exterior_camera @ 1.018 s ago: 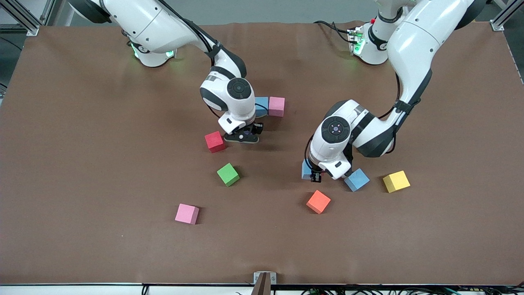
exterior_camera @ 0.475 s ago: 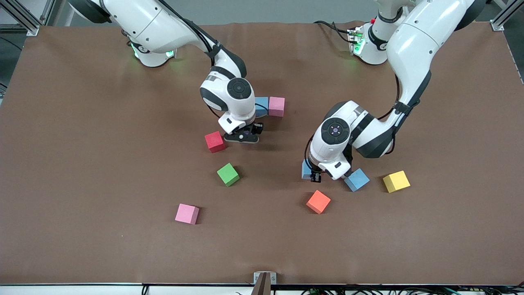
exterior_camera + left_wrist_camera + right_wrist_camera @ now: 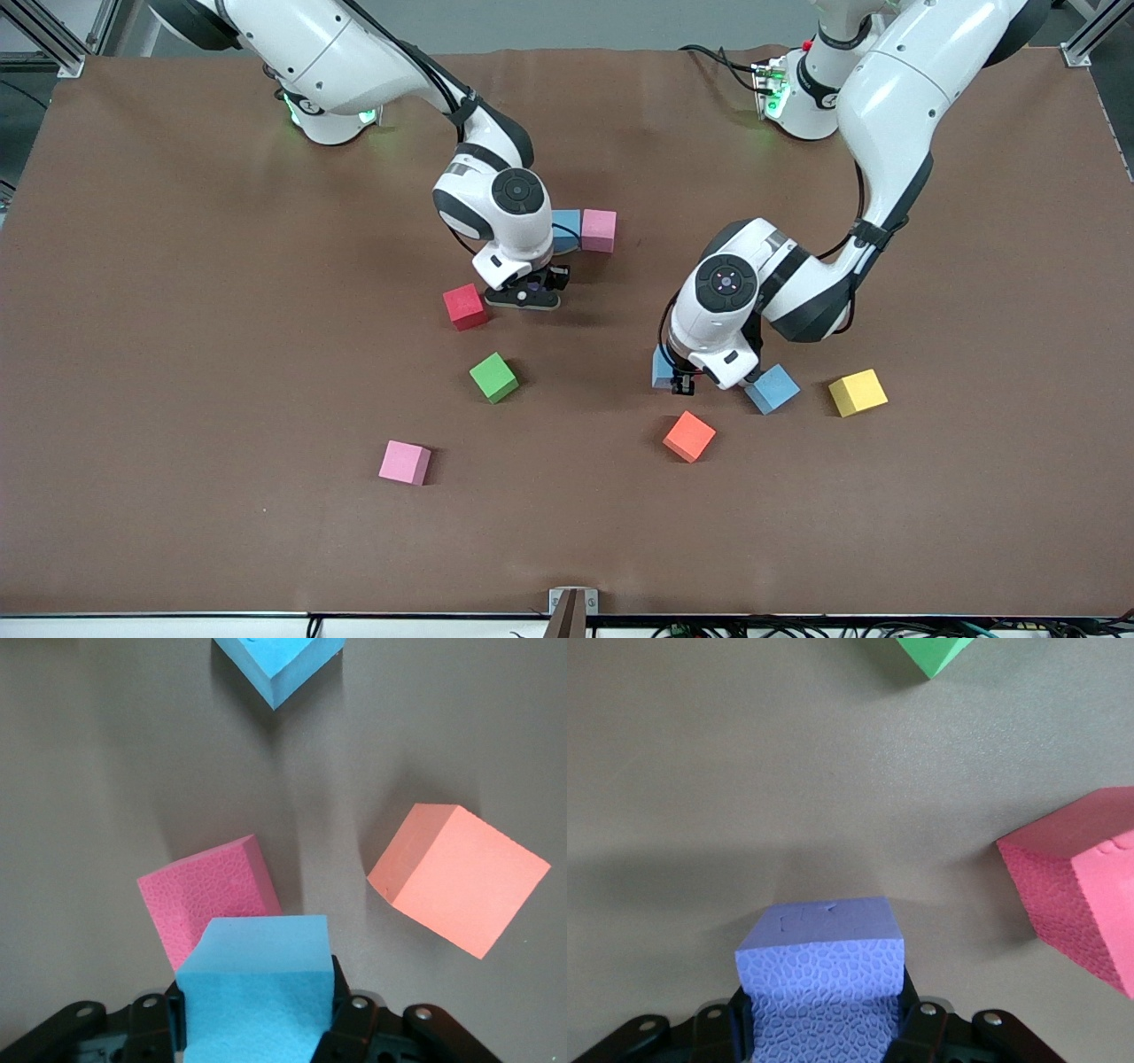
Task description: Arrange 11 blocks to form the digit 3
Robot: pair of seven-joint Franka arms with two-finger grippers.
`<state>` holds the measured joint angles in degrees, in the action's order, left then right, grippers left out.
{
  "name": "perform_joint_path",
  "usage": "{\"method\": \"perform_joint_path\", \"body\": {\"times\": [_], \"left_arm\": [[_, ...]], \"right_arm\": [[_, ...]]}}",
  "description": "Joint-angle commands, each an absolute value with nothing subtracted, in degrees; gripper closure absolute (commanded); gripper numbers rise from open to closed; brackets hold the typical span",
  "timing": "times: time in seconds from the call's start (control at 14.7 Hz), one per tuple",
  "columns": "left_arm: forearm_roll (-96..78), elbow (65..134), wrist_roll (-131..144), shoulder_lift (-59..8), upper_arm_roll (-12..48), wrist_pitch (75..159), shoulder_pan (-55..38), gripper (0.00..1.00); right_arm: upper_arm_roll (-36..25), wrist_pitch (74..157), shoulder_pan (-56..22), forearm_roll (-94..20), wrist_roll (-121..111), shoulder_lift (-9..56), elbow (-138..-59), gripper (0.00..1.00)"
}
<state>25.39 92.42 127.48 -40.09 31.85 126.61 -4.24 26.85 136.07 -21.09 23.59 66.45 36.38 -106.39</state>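
The purple block (image 3: 821,961) sits low on the tabletop in the right wrist view, so the robot's right gripper should open.
My right gripper (image 3: 529,295) (image 3: 824,1010) is shut on a purple block (image 3: 821,961), low over the table beside a red block (image 3: 464,306) (image 3: 1085,895). A light blue block (image 3: 565,229) and a pink block (image 3: 599,230) sit joined, partly hidden by that arm's wrist. My left gripper (image 3: 680,383) (image 3: 257,1005) is shut on a light blue block (image 3: 662,368) (image 3: 257,979). The left wrist view shows another pink block (image 3: 208,899) just beneath it. Loose on the table lie an orange block (image 3: 689,436) (image 3: 456,877), a light blue one (image 3: 772,388) (image 3: 279,665), a green one (image 3: 493,377) (image 3: 935,651) and a pink one (image 3: 405,462).
A yellow cube (image 3: 858,392) lies toward the left arm's end, beside the loose light blue block. The brown table cover (image 3: 177,354) spreads wide on all sides. A small metal bracket (image 3: 572,607) sits at the table edge nearest the front camera.
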Motion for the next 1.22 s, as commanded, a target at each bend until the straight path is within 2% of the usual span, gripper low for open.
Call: {"method": "perform_joint_path", "body": {"times": [0.0,0.61,0.75,0.88,0.95,1.09,1.15], "left_arm": [[25.6,91.5,128.1,-40.6,31.7,126.8,-4.6,0.66],[25.6,91.5,128.1,-40.6,31.7,127.6,-4.6,0.66],[25.6,91.5,128.1,-40.6,31.7,127.6,-4.6,0.66],[25.6,91.5,128.1,-40.6,31.7,127.6,-4.6,0.66],[25.6,91.5,128.1,-40.6,31.7,127.6,-4.6,0.66],[25.6,91.5,128.1,-40.7,31.7,127.6,-4.6,0.66],[25.6,91.5,128.1,-40.8,31.7,127.6,-4.6,0.66]], "right_arm": [[26.5,135.4,-22.1,24.6,68.2,36.5,-107.2,0.86],[26.5,134.7,-22.1,24.6,68.1,36.5,-107.2,0.85],[26.5,134.8,-22.1,24.6,68.2,36.5,-107.2,0.82],[26.5,134.9,-22.1,24.6,68.2,36.5,-107.0,0.75],[26.5,135.2,-22.1,24.5,68.2,36.6,-106.8,0.7],[26.5,134.9,-22.1,24.7,68.1,36.6,-106.5,0.05],[26.4,135.0,-22.1,24.7,68.1,36.6,-106.4,0.0]]}}
